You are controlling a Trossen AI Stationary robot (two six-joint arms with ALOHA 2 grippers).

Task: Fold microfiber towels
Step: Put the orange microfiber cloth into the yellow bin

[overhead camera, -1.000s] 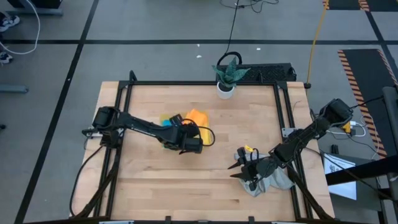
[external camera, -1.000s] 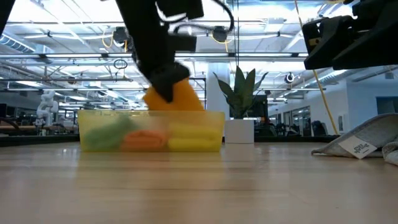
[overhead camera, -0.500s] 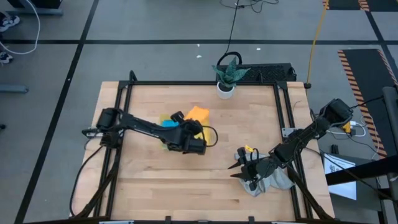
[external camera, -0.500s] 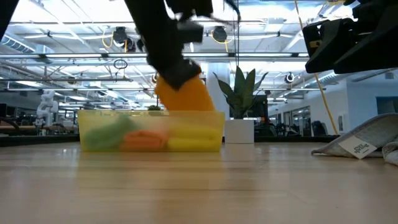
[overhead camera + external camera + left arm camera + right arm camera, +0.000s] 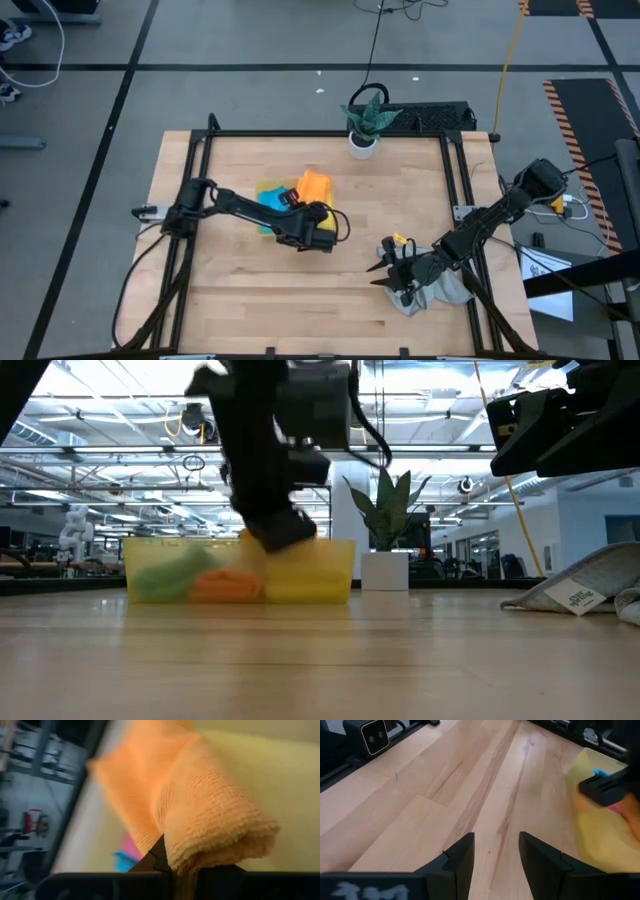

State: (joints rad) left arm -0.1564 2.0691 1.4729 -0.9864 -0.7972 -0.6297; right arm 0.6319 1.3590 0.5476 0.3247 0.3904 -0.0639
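Note:
The orange towel (image 5: pixel 314 183) sticks up over the tray's far rim (image 5: pixel 275 184), so my left gripper needs to bring it about 5 cm across, over the free space beside the pink towel in the tray, before letting it go.
A folded orange towel (image 5: pixel 200 810) is in my left gripper (image 5: pixel 175 866), which is shut on it. The gripper reaches slanting down into the translucent yellow tray (image 5: pixel 262 222) at the table's middle (image 5: pixel 280 532). Blue (image 5: pixel 270 197) and pink (image 5: pixel 131 851) towels lie in the tray beside it. A light grey towel (image 5: pixel 440 290) lies by the right edge under my right arm. My right gripper (image 5: pixel 496 847) hovers open over bare wood, touching nothing. My left gripper pinches one end of the folded orange towel (image 5: pixel 186 854) between its two fingers, several layers together. The fingers come slanting down from the table's near side. The bundle stretches away from the fingers over the inside of the tray; whether it rests on anything there, I cannot tell.
A small potted plant (image 5: pixel 362 122) stands at the far edge. A black frame (image 5: pixel 320 134) runs round the wooden tabletop. Bare wood (image 5: pixel 280 290) lies between the tray and the near edge.
My left gripper has gone down with the orange towel. The towel hung above the tray's rim a second ago and now sits lower, with its far end still sticking up over the tray's far rim.

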